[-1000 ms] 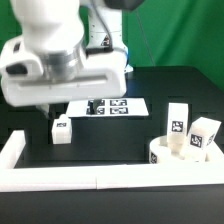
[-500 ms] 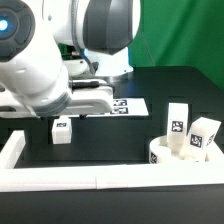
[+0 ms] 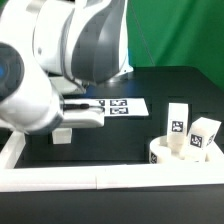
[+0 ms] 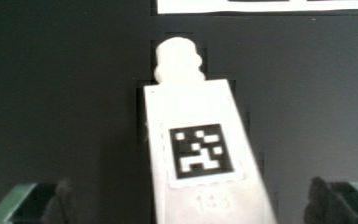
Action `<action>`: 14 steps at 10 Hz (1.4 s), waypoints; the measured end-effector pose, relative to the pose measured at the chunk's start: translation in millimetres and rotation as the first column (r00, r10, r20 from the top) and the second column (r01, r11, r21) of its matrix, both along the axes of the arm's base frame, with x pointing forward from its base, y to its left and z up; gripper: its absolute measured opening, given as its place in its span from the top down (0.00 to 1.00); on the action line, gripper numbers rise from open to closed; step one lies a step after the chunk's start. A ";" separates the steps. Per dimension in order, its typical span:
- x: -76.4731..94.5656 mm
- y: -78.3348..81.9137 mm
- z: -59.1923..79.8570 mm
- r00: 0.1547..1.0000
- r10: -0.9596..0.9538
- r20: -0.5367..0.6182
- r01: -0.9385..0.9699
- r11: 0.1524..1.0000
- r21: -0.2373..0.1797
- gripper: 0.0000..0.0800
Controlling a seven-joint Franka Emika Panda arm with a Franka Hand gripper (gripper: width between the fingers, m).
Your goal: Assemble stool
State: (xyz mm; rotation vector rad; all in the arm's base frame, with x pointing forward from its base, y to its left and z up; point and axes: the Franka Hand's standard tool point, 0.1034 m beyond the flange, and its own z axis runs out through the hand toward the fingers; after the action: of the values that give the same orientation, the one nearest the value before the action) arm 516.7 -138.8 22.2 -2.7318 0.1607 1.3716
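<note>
I should next grab the stool leg with my gripper by its end (image 4: 218, 204) opposite the peg, so its peg stays free for the seat.
A loose white stool leg (image 4: 197, 140) lies flat on the black table, tag up, with its peg (image 4: 181, 55) pointing away from the gripper. My gripper (image 4: 190, 205) is open, and its two dark fingers (image 4: 34, 205) stand either side of the leg's end without touching it. In the exterior view this leg (image 3: 62, 136) shows only partly, under the arm at the left. The round white seat (image 3: 165, 157) sits at the exterior view's right, with two legs (image 3: 178, 125) (image 3: 205, 136) standing in it, one upright and one leaning to the right.
The marker board (image 3: 120, 105) lies behind the loose leg, and its edge shows in the wrist view (image 4: 247, 4). A long white border rail (image 3: 100, 179) runs along the front and turns up the exterior view's left side. The arm's bulk (image 3: 60, 60) fills the upper left.
The arm has swung and lowered over the loose leg, which is now partly covered. The leg, seat and two standing legs have not moved.
</note>
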 end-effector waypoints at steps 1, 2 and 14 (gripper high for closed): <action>0.6 3.3 -3.8 1.000 0.002 0.007 -0.002 1.000 -0.001 0.19; 0.4 6.2 -7.6 1.000 0.003 0.021 -0.002 1.000 -0.008 0.19; -11.1 4.8 -14.5 1.000 -0.012 0.004 0.012 1.000 -0.005 0.58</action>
State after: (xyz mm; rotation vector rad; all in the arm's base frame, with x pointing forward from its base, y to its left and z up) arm 505.6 -134.1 7.7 -2.7324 0.1796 1.3651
